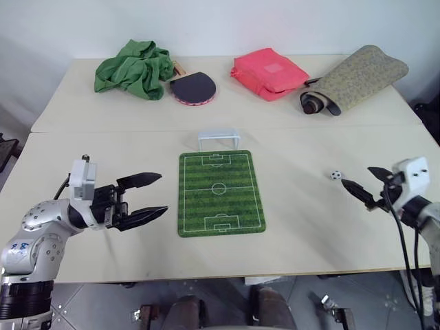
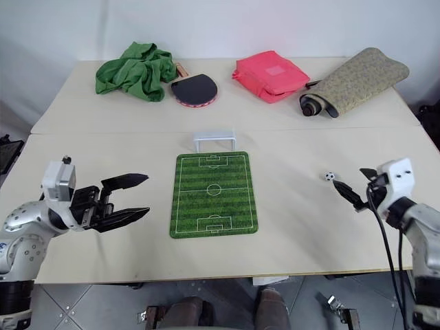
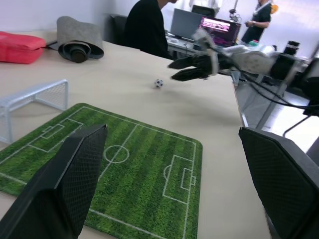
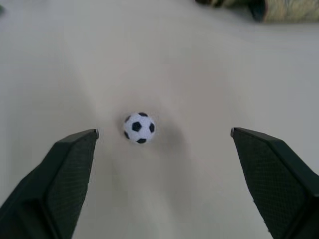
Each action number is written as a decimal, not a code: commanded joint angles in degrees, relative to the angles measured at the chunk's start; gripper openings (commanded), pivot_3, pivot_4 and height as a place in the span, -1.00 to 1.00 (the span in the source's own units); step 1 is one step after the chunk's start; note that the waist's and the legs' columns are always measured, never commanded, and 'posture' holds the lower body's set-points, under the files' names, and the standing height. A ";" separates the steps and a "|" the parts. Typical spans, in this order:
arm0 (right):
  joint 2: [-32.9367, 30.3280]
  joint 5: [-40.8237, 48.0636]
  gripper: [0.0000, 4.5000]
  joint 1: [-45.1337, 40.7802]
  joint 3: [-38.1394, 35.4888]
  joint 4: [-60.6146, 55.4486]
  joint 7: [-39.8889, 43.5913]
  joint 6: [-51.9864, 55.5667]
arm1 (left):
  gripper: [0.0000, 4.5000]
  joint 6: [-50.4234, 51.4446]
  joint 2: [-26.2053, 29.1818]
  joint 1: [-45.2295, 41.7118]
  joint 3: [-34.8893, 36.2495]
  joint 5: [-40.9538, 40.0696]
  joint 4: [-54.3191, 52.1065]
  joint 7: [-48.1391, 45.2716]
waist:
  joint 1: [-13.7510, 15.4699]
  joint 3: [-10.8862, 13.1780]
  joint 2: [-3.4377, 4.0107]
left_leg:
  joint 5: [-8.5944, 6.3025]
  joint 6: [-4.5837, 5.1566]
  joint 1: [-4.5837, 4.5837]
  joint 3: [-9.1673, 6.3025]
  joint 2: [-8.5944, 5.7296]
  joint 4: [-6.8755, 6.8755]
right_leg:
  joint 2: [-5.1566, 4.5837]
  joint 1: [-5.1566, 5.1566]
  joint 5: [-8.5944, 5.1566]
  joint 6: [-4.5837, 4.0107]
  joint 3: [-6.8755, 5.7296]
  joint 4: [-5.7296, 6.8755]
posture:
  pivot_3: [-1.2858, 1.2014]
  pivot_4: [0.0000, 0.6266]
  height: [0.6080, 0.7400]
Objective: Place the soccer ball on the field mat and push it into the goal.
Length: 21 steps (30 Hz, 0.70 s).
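Observation:
The soccer ball [image 1: 335, 174] is ahead of my right gripper's fingers, so it isn't time to close yet. My right gripper needs to move about 4 cm across the table toward the ball and about 2 cm down first, and then close on it.
The tiny black-and-white soccer ball [image 1: 335, 174] rests on the bare table, right of the green field mat [image 1: 220, 192]. The mat lies flat in the middle of the near table. The small white goal [image 1: 220, 139] stands at the mat's far short edge. My right gripper [image 1: 356, 175] is open just right of the ball and aimed at it. In the right wrist view the ball [image 4: 139, 127] sits ahead of the spread fingers, nearer one of them, untouched. My left gripper [image 1: 163, 193] hangs open and empty left of the mat, pointing toward it.
On the far table lie a crumpled green cloth [image 1: 134, 69], a table-tennis paddle [image 1: 192, 87], a red pouch [image 1: 269, 73] and a rolled olive-tan mat [image 1: 350, 81]. A seam runs between the two tables just behind the goal. A person in black [image 3: 144, 27] sits beyond the table's right end.

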 commanded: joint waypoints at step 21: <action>5.01 -3.51 -0.64 -13.24 4.20 22.15 11.44 -18.10 | 1.00 -3.55 -0.10 2.97 2.96 0.85 1.03 -2.91 | -1.18 0.00 0.01 | 0.00 -0.01 -0.01 -0.10 0.04 0.00 | 0.00 0.05 0.00 0.00 -0.07 -0.02 | 0.03 -0.52 1.00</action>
